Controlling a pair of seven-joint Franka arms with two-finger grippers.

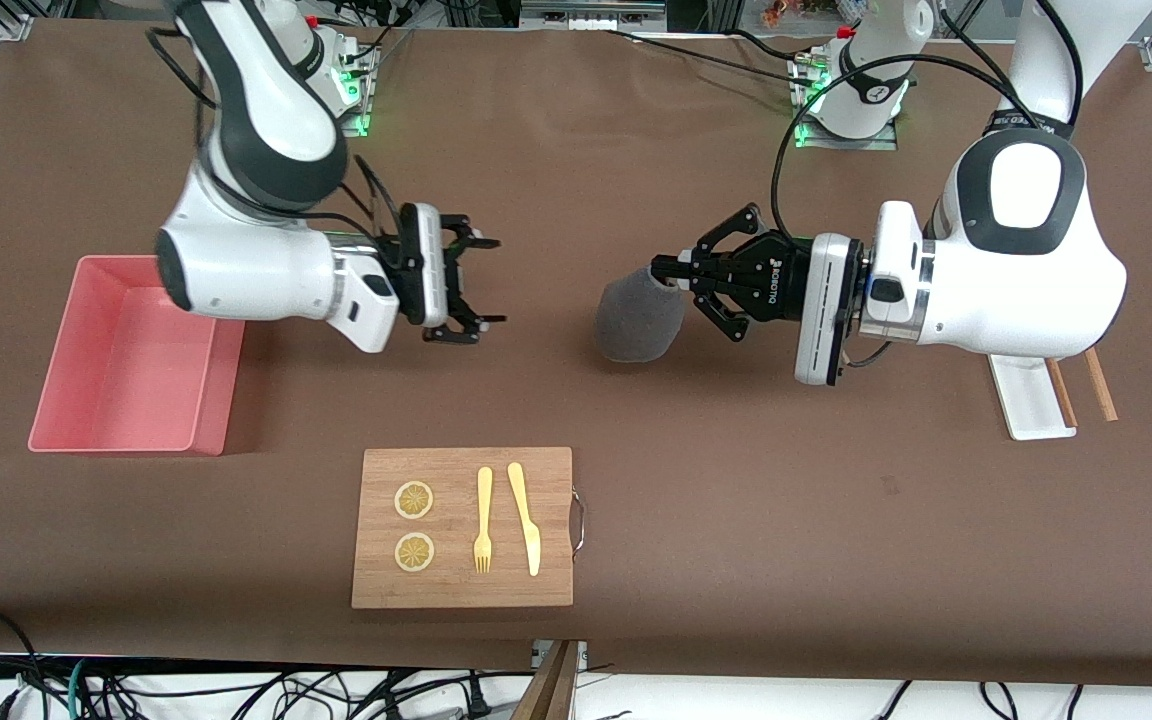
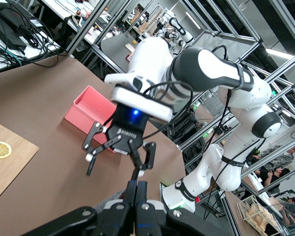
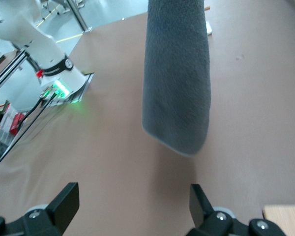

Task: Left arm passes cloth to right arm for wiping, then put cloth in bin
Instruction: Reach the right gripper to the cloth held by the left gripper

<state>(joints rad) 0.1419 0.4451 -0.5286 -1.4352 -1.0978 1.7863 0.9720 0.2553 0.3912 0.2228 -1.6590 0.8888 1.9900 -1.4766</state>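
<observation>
My right gripper is going to take over the cloth for wiping, and for that it needs to grab the cloth by its loose hanging end [image 1: 635,342] [image 3: 179,132].
The cloth [image 1: 638,322], a dark grey rag, hangs in the air over the middle of the table, and my left gripper [image 1: 666,272] is shut on its upper edge. In the left wrist view the shut left gripper [image 2: 139,189] shows a bit of cloth [image 2: 110,199] beside it. My right gripper [image 1: 493,281] is open and empty, level with the cloth and a short gap from it, pointing at it. The right wrist view shows the open right gripper [image 3: 132,196] facing the hanging cloth [image 3: 177,83]. The pink bin [image 1: 64,350] stands empty at the right arm's end of the table.
A wooden board [image 1: 556,560] with two lemon slices, a fork and a knife lies nearer the front camera than both grippers. A small white board [image 1: 1031,400] and two wooden sticks [image 1: 1099,385] lie under the left arm at its end of the table.
</observation>
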